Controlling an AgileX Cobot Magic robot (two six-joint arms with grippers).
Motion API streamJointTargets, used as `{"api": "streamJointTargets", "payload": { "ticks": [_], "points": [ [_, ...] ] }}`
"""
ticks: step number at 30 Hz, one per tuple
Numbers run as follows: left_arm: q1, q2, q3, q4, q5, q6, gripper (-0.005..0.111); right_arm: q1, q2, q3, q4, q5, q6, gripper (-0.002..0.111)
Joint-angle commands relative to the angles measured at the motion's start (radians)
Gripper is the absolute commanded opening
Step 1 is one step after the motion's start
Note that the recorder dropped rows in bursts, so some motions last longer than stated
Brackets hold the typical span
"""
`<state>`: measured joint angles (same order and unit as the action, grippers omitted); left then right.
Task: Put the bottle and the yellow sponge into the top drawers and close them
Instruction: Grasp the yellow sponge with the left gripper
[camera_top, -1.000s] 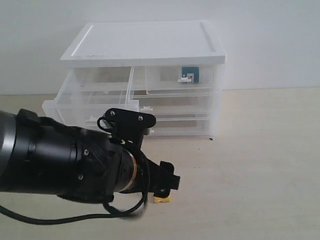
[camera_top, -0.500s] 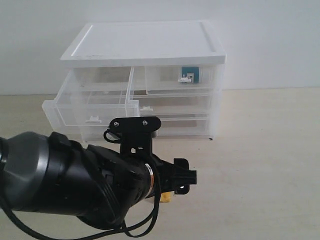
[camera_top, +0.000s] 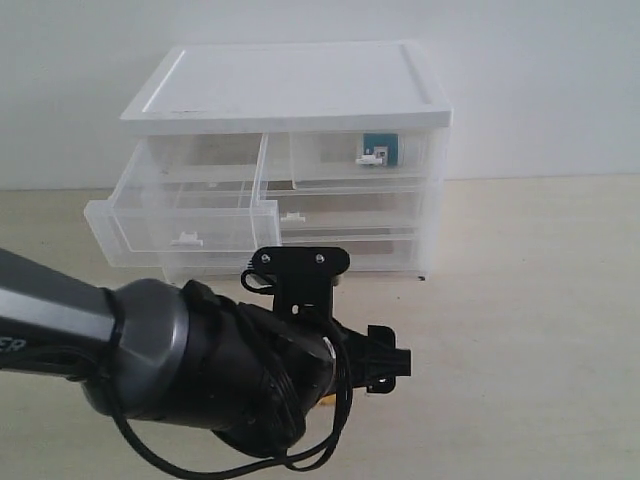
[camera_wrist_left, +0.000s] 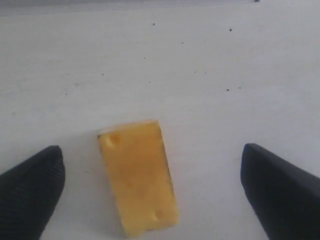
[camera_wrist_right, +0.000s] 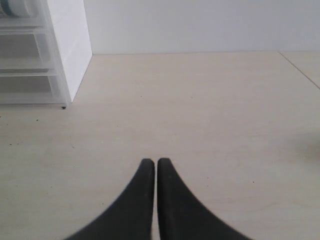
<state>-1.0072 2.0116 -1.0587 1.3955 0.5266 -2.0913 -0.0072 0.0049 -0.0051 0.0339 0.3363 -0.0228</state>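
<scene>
The left gripper's fingers are above the yellow sponge (camera_top: 331, 403) (camera_wrist_left: 138, 177), so it isn't time to close yet: the left gripper should first go lower, then close on the sponge.
The yellow sponge (camera_wrist_left: 138, 177) lies flat on the table between the wide-apart fingers of my open left gripper (camera_wrist_left: 151, 150), touching neither. In the exterior view only a yellow sliver of the sponge (camera_top: 331, 403) shows under the left arm (camera_top: 200, 370), in front of the drawer unit. The top left drawer (camera_top: 180, 222) is pulled out. The top right drawer (camera_top: 350, 158) is pushed in, and the bottle's teal label (camera_top: 381, 148) shows through its front. My right gripper (camera_wrist_right: 151, 163) is shut on nothing, low over bare table to the right of the unit.
The white-topped drawer unit (camera_top: 290, 85) stands at the back against a white wall, with two full-width drawers (camera_top: 350, 215) under the top ones. Its side (camera_wrist_right: 67, 45) shows in the right wrist view. The left arm blocks much of the table's front left.
The left arm has swung to the right and forward over the sponge, covering more of it. Drawers, bottle and right gripper have not moved.
</scene>
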Motion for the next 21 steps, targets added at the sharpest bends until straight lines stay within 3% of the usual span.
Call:
{"api": "streamJointTargets", "payload": {
  "ticks": [1, 8, 17, 21],
  "points": [
    [0.015, 0.02, -0.011, 0.011, 0.022, -0.01, 0.089, -0.003, -0.005, 0.005, -0.001, -0.004, -0.002, 0.0],
    [0.06, 0.024, -0.012, 0.017, -0.03, -0.003, 0.089, -0.003, -0.005, 0.005, -0.001, -0.004, -0.002, 0.0],
    [0.06, 0.057, -0.012, 0.017, -0.019, -0.003, 0.079, -0.003, -0.005, 0.005, -0.001, -0.004, -0.002, 0.0],
    [0.06, 0.059, -0.012, 0.017, -0.007, -0.003, 0.061, -0.003, -0.005, 0.005, -0.001, -0.004, -0.002, 0.0]
  ]
}}
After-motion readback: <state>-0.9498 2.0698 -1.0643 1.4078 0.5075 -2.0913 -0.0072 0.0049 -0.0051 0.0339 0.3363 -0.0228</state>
